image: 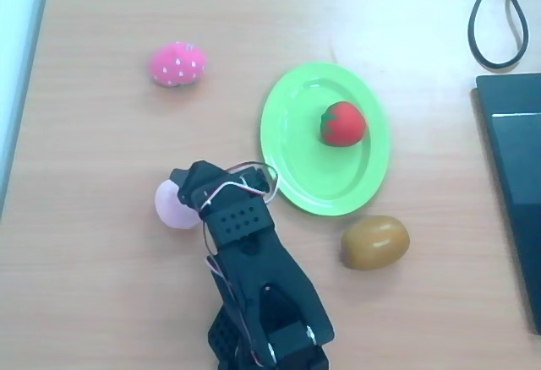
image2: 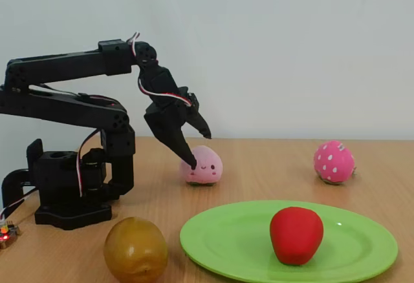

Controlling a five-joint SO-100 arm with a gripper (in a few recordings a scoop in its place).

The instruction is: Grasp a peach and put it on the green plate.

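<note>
My gripper next grabs the pale pink peach by its round body (image: pixel 173 206) for the green plate.
The pale pink peach (image: pixel 170 206) (image2: pixel 206 166) rests on the wooden table, left of the green plate (image: pixel 292 125) (image2: pixel 223 241). My black gripper (image: pixel 183 186) (image2: pixel 200 148) is open right at the peach. In the fixed view its lower fingertip touches the peach's left side and the other finger is raised above it. Seen from overhead, the gripper head covers the peach's right part. A red strawberry (image: pixel 342 123) (image2: pixel 296 234) with a green top lies on the plate.
A hot-pink strawberry with white dots (image: pixel 177 63) (image2: pixel 334 161) lies farther off on the table. A brown, kiwi-like fruit (image: pixel 374 242) (image2: pixel 135 249) sits by the plate's edge. A dark laptop (image: pixel 516 176) and a black cable (image: pixel 505 17) occupy the overhead view's right side.
</note>
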